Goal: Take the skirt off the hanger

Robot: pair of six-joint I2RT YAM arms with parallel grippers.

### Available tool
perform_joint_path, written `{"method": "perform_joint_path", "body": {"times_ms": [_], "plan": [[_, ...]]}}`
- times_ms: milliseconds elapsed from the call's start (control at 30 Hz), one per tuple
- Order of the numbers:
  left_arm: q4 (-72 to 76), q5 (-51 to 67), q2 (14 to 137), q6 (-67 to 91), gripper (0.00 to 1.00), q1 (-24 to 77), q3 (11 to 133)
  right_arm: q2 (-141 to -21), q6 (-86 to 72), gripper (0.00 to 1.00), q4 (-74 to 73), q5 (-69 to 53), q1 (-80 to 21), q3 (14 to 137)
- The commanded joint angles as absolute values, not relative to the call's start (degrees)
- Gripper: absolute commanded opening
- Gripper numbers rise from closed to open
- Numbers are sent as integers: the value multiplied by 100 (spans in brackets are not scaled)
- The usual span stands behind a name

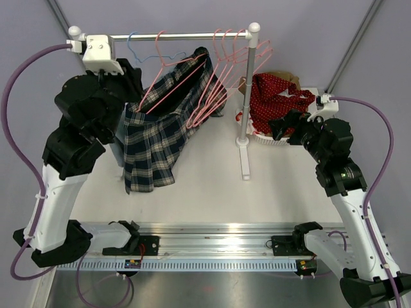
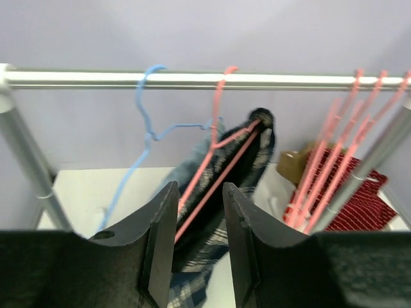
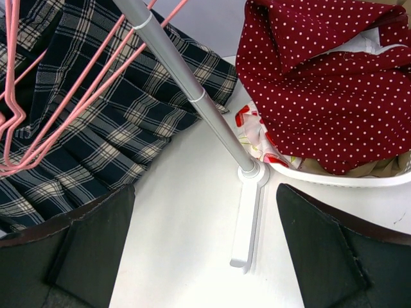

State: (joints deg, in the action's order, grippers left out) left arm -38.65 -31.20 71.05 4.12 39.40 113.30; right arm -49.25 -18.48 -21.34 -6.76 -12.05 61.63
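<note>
I need to grab the pink hanger's near sloping arm (image 1: 153,83) below the hook with my left gripper next, so that the skirt (image 1: 154,141) is left free to remove.
The dark plaid skirt (image 1: 154,141) hangs from a pink hanger (image 1: 174,76) on the metal rail (image 1: 180,36), and its lower half is draped on the white table. My left gripper (image 2: 200,187) is raised just left of the skirt's top. Its jaws stand a little apart, and the skirt (image 2: 250,154) and the hanger's pink bars (image 2: 218,173) show through the gap, beyond the fingers. My right gripper (image 3: 205,192) hovers wide open over the table beside the rack's foot (image 3: 247,224), holding nothing.
A blue hanger (image 1: 138,48) and several bare pink hangers (image 1: 225,70) share the rail. The rack's right post (image 1: 247,96) stands mid-table. A white basket (image 3: 334,179) at the back right holds a red dotted cloth (image 1: 276,96).
</note>
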Motion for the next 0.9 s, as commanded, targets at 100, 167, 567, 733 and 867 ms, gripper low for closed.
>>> {"method": "perform_joint_path", "body": {"times_ms": [100,167,567,733,867], "plan": [[-3990,-2216,7620,369,38,3130,11180,-4781,-1890,100,-2180,-738,-1239,6126],[-3911,-1796,7716,457,40,2832,11136,-4772,-1881,100,-2188,-730,-1231,6117],[-3542,-572,8235,799,44,2022,10891,-4799,-1828,99,-2241,-659,-1230,6082],[-3279,-370,8235,879,44,1978,10521,-4851,-1802,99,-2206,-624,-1230,6047],[-3138,-202,8227,949,40,1960,10301,-4896,-1802,99,-2180,-606,-1239,6038]]}}
